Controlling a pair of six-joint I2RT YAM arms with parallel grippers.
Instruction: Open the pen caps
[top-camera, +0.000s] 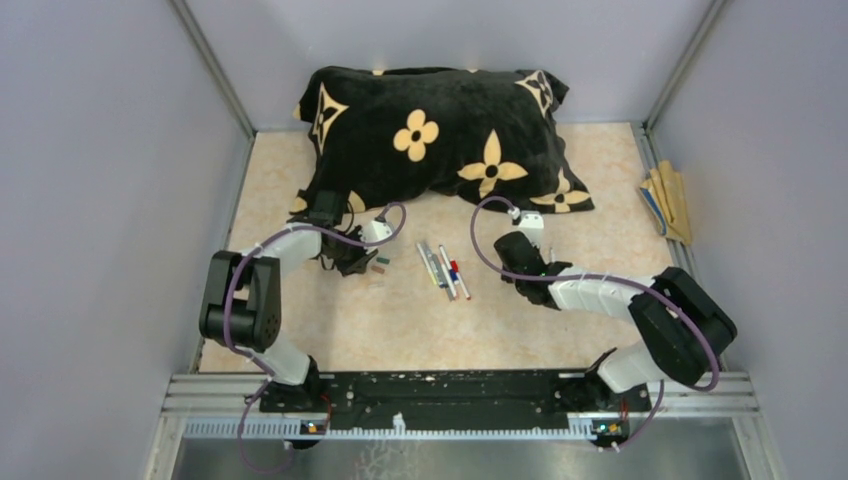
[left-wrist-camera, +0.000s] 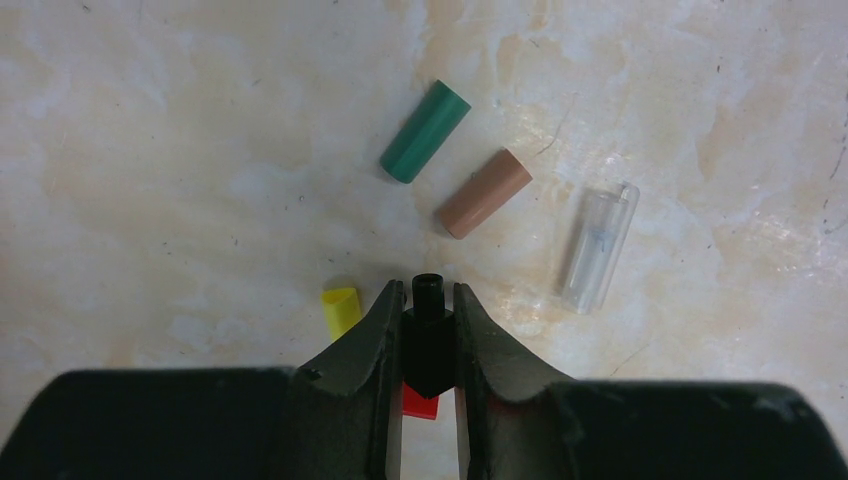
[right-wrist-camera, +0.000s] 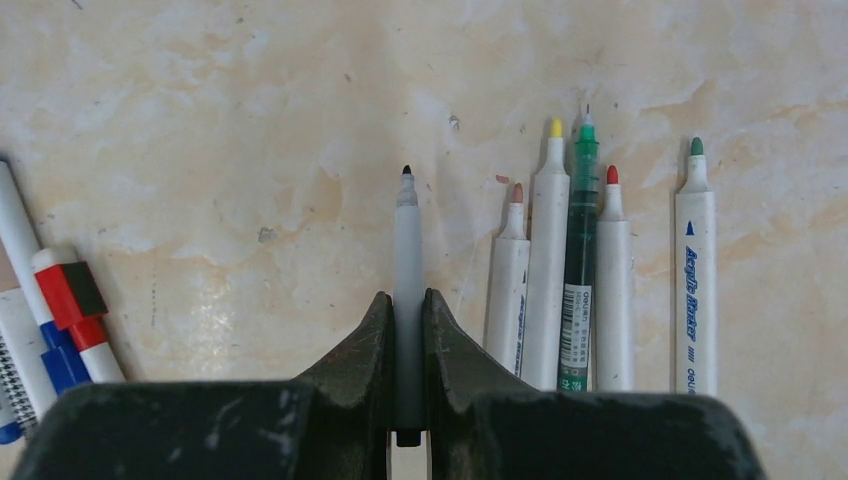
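Note:
I should open my left gripper now, because the black pen cap (left-wrist-camera: 428, 335) is hanging low over flat table between the yellow and clear caps.
My left gripper (left-wrist-camera: 428, 290) is shut on a black pen cap (left-wrist-camera: 428, 335) and holds it just above the table. Loose caps lie around it: green (left-wrist-camera: 425, 131), brown (left-wrist-camera: 484, 193), clear (left-wrist-camera: 598, 248), yellow (left-wrist-camera: 340, 310), and red (left-wrist-camera: 421, 402) under the jaws. My right gripper (right-wrist-camera: 407, 297) is shut on a grey pen (right-wrist-camera: 407, 235) with its black tip bare. To its right lies a row of uncapped pens (right-wrist-camera: 548, 270). Capped pens (right-wrist-camera: 65, 290) with red and blue caps lie at the left. In the top view, left gripper (top-camera: 350, 262) and right gripper (top-camera: 515, 275) flank a pen cluster (top-camera: 443, 270).
A black pillow with tan flowers (top-camera: 440, 135) fills the back of the table, close behind both grippers. A stack of folded tan cloths (top-camera: 668, 203) lies at the right edge. Grey walls close in the sides.

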